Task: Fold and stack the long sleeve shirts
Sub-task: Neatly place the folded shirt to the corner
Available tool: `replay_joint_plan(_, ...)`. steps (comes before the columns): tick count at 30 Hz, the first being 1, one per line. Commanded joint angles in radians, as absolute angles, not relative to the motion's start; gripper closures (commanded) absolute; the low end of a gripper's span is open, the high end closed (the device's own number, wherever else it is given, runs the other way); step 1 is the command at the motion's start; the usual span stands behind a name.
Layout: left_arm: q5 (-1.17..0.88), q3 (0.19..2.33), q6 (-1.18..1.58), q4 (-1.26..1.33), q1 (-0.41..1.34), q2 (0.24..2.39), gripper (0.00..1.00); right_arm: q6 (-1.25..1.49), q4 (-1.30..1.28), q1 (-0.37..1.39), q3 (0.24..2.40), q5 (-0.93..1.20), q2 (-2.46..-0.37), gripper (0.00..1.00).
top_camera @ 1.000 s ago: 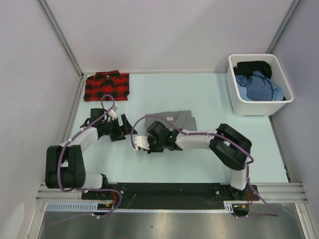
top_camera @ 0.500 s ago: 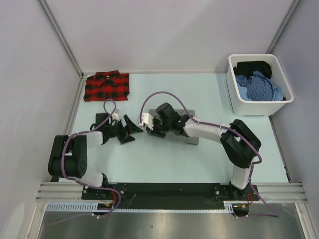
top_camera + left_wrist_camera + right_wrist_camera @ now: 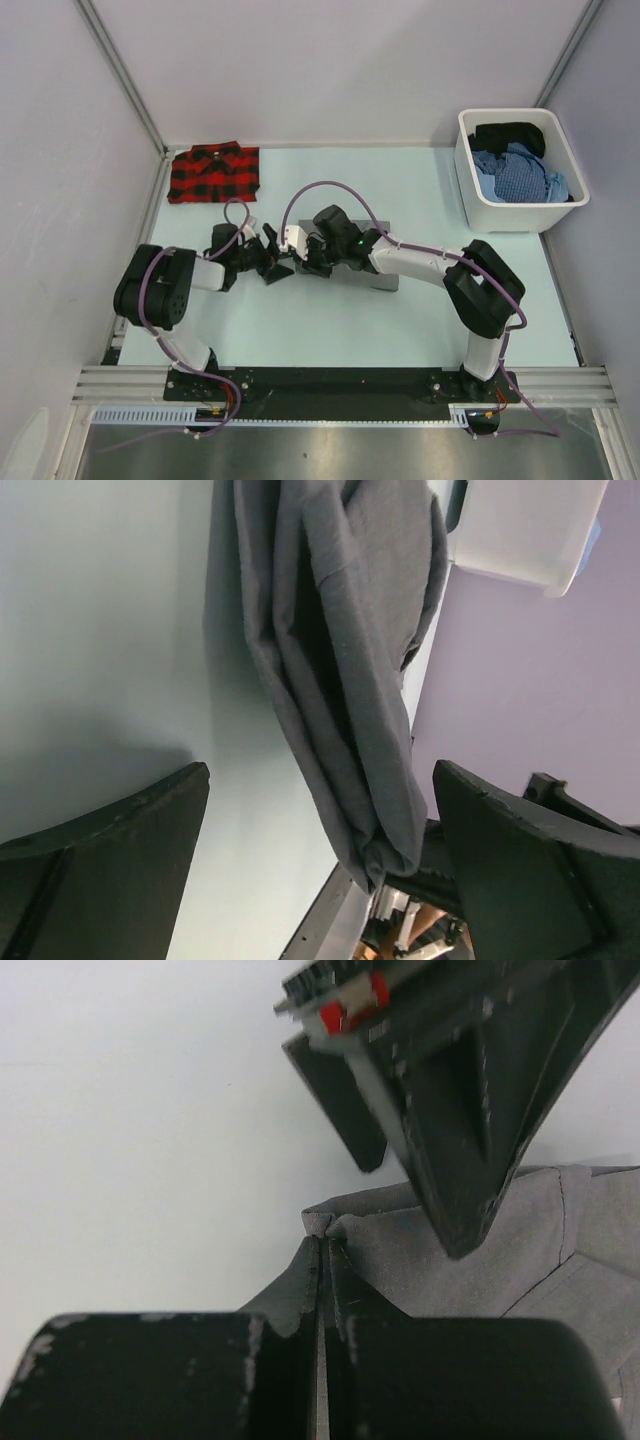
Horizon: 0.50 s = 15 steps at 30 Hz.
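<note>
The grey shirt should be stacked, still folded, on the plaid shirt, so the left gripper should next grip the grey shirt by the layered folds at its edge.
The plain grey shirt lies folded at mid-table, mostly under my right arm. My right gripper is shut on a bunched corner of its left edge, which shows pinched between the fingers in the right wrist view. My left gripper is open, right beside that same edge, facing the right gripper. In the left wrist view the grey shirt hangs in layered folds between the wide-apart fingers. The red-and-black plaid shirt lies folded at the far left corner.
A white bin with blue and black clothes stands at the far right; it also shows in the left wrist view. Walls close the table on the left, back and right. The left gripper's finger fills the top of the right wrist view.
My right gripper has carried the grey shirt's edge from the near left up and back, then held still. My left gripper has moved right, up to that edge.
</note>
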<state>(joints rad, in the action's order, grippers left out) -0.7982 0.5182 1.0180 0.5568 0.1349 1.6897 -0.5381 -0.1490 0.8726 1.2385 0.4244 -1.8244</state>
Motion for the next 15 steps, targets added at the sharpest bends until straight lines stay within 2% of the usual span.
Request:
replay_joint_plan(1, -0.752, 0.548, 1.121, 0.672, 0.186, 1.749, 0.01, -0.515, -0.118, 0.874, 1.287, 0.448, -1.793, 1.0)
replay_joint_plan(2, -0.743, 0.57, 1.127, 0.673, 0.193, 1.782, 0.01, -0.512, -0.117, 0.874, 1.289, 0.446, -1.793, 1.0)
replay_joint_plan(5, -0.733, 0.627, 1.135, 0.673, 0.207, 1.841, 0.11, -0.499, -0.103, 0.874, 1.295, 0.443, -1.793, 1.0)
replay_joint_plan(6, -0.729, 0.641, 1.135, 0.67, 0.212, 1.851, 0.21, -0.489, -0.092, 0.874, 1.298, 0.442, -1.796, 1.0)
replay_joint_plan(9, -0.736, 0.701, 1.132, 0.644, 0.224, 1.899, 0.36, -0.476, -0.078, 0.874, 1.316, 0.437, -1.815, 1.0)
replay_joint_plan(13, -0.713, 0.764, 1.063, 0.548, 0.227, 1.93, 0.5, -0.462, -0.049, 0.873, 1.33, 0.423, -1.835, 1.0)
replay_joint_plan(15, -0.703, 0.814, 1.026, 0.494, 0.227, 1.962, 0.65, -0.454, -0.034, 0.871, 1.339, 0.423, -1.839, 1.0)
